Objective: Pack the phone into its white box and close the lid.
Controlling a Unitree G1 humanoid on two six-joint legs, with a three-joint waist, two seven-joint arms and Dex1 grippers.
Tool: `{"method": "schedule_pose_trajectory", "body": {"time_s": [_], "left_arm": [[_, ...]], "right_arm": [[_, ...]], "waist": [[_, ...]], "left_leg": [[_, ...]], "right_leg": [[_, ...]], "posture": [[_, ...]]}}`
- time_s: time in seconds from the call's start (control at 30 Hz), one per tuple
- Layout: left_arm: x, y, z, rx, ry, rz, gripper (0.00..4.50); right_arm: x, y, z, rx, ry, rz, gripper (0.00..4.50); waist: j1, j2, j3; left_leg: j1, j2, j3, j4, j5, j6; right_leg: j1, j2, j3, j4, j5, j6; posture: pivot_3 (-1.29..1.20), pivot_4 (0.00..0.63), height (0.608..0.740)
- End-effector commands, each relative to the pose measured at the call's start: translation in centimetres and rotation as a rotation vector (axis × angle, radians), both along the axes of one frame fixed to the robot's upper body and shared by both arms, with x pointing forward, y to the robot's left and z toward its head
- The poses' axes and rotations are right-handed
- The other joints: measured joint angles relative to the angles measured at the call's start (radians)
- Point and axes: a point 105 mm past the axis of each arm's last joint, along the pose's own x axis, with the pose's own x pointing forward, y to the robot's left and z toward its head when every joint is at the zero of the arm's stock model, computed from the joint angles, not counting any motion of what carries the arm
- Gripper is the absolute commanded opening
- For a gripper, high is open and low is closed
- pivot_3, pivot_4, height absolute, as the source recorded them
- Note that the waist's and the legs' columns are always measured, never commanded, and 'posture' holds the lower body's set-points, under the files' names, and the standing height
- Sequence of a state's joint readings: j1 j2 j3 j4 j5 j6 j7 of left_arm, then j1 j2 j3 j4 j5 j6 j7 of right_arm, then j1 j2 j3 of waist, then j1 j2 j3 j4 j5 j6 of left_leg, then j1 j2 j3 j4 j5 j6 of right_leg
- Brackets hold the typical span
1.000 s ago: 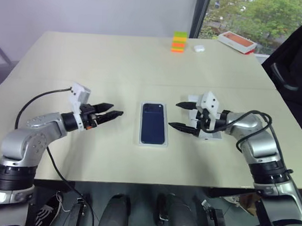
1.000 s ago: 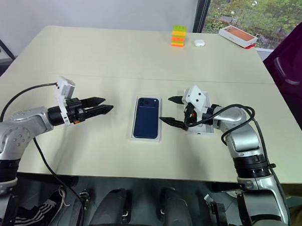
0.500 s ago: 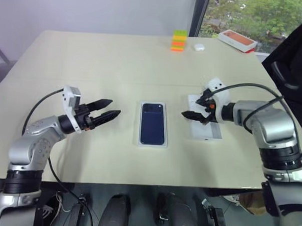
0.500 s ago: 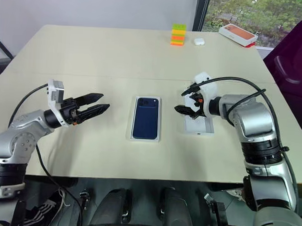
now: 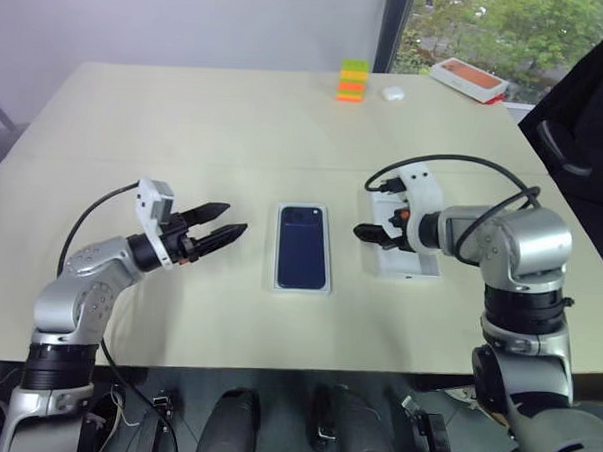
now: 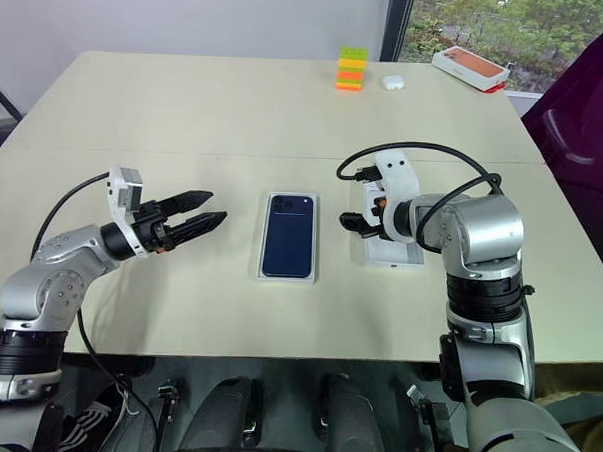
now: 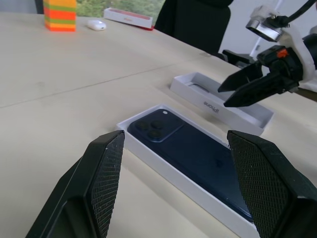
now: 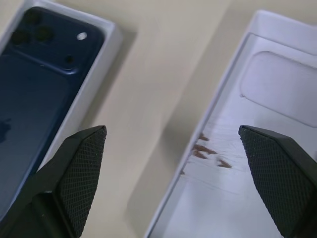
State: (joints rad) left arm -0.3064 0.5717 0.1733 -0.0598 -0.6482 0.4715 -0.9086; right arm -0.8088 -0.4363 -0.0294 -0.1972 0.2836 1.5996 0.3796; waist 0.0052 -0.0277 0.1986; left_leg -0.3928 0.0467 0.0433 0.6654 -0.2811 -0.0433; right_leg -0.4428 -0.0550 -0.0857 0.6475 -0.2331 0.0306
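Note:
I am not ready to close my right gripper yet, as the lid's long edge runs diagonally below my open fingers. I will turn and lower the gripper first, then close it on the lid.
The dark navy phone (image 5: 303, 248) lies back up inside the white box (image 5: 301, 288) at the table's middle, its camera cluster at the far end. To its right the lid (image 5: 412, 269) lies open side up, with a rounded recess inside (image 8: 277, 74) and lettering on its side wall (image 7: 212, 106). My right gripper (image 5: 369, 233) hovers open over the lid's left edge, tilted down toward the gap between lid and box, holding nothing. My left gripper (image 5: 234, 219) is open and empty, level, left of the box and pointing at it.
At the table's far edge stand a stack of coloured blocks (image 5: 352, 81), a small white case (image 5: 392, 93) and an orange-topped box (image 5: 468, 79). A dark chair (image 5: 586, 128) stands beyond the right edge. Bare tabletop surrounds the box and lid.
My right wrist has turned, so the gripper now tips down over the lid's left edge instead of lying level beside it. The left gripper, phone, box and lid have stayed put.

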Motion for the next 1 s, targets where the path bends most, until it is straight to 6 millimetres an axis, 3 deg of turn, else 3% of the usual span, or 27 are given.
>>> {"method": "schedule_pose_trajectory", "body": {"time_s": [0.03,0.37,0.53,1.0], "left_arm": [[0.1,-0.3,0.4,-0.004,-0.026,0.014,3.48],[0.2,-0.4,-0.1,-0.003,-0.004,0.025,3.48],[0.0,-0.6,-0.1,-0.005,-0.003,0.022,3.48],[-0.1,-0.8,-0.6,-0.017,0.014,0.044,3.48]], "right_arm": [[0.7,0.2,1.6,-0.049,-0.06,-0.035,4.5],[1.1,1.3,-0.1,-0.006,0.032,-0.054,4.5],[1.0,0.5,-1.5,-0.07,0.06,-0.11,4.5],[0.9,2.4,-2.4,-0.071,0.088,-0.118,4.5]], "waist": [[-0.001,0.0,0.0],[-0.017,0.0,0.0],[-0.018,0.0,0.0],[-0.019,0.0,0.0]], "left_leg": [[0.0,0.0,0.0,0.0,0.0,0.0],[0.0,0.001,0.0,0.0,0.0,0.0],[0.0,0.001,0.0,0.0,0.0,0.0],[0.0,0.001,0.001,0.0,0.0,0.0]], "right_leg": [[0.0,0.0,0.0,0.0,0.0,0.0],[0.0,0.001,0.001,0.0,0.0,0.0],[0.0,0.001,0.001,0.0,0.0,0.0],[0.0,0.002,0.002,0.0,0.0,0.0]], "posture": [[0.0,0.15,0.74],[0.0,0.15,0.74],[0.0,0.15,0.74],[0.0,0.15,0.74]]}}
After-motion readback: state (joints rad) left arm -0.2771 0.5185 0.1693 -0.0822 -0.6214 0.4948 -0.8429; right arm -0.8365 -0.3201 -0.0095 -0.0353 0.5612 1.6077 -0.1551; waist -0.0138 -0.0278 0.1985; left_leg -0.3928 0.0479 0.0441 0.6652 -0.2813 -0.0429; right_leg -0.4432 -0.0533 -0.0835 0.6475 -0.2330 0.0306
